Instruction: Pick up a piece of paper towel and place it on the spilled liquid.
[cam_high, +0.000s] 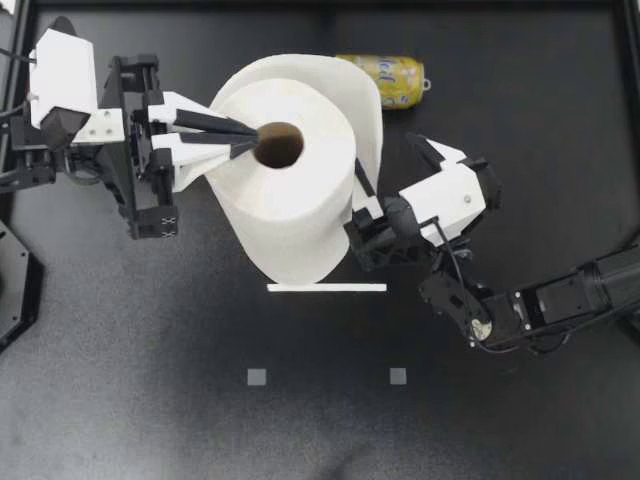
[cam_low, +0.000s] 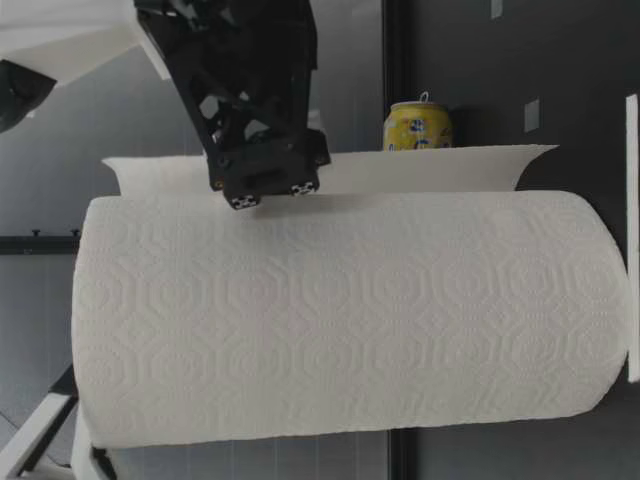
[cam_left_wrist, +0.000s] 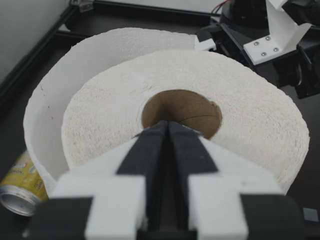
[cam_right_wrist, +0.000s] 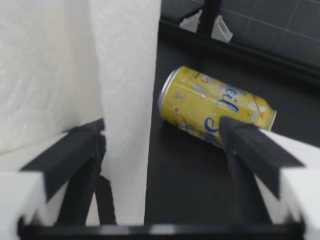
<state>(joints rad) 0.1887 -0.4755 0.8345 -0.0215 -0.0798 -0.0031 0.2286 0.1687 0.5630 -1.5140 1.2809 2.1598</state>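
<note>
I need to grab the loose sheet by its free edge (cam_high: 370, 165) with my right gripper. Then I can tear a piece off the roll (cam_high: 290, 200) for the spilled liquid.
A big white paper towel roll (cam_high: 290, 200) stands upright mid-table, and a loose sheet (cam_high: 365, 100) curls off its far side. My left gripper (cam_high: 245, 140) is shut, its tips resting on the roll's top at the rim of the cardboard core (cam_left_wrist: 182, 107). My right gripper (cam_high: 390, 165) is open beside the roll. The loose sheet (cam_right_wrist: 125, 100) hangs between its fingers, close against one finger (cam_right_wrist: 75, 150) and apart from the other. No spilled liquid shows in any view.
A yellow can (cam_high: 380, 80) lies on its side on the black table beyond the roll, ahead of my right gripper (cam_right_wrist: 161, 127). A white strip (cam_high: 326, 287) lies at the roll's near foot. Two small grey squares (cam_high: 257, 377) mark the near table.
</note>
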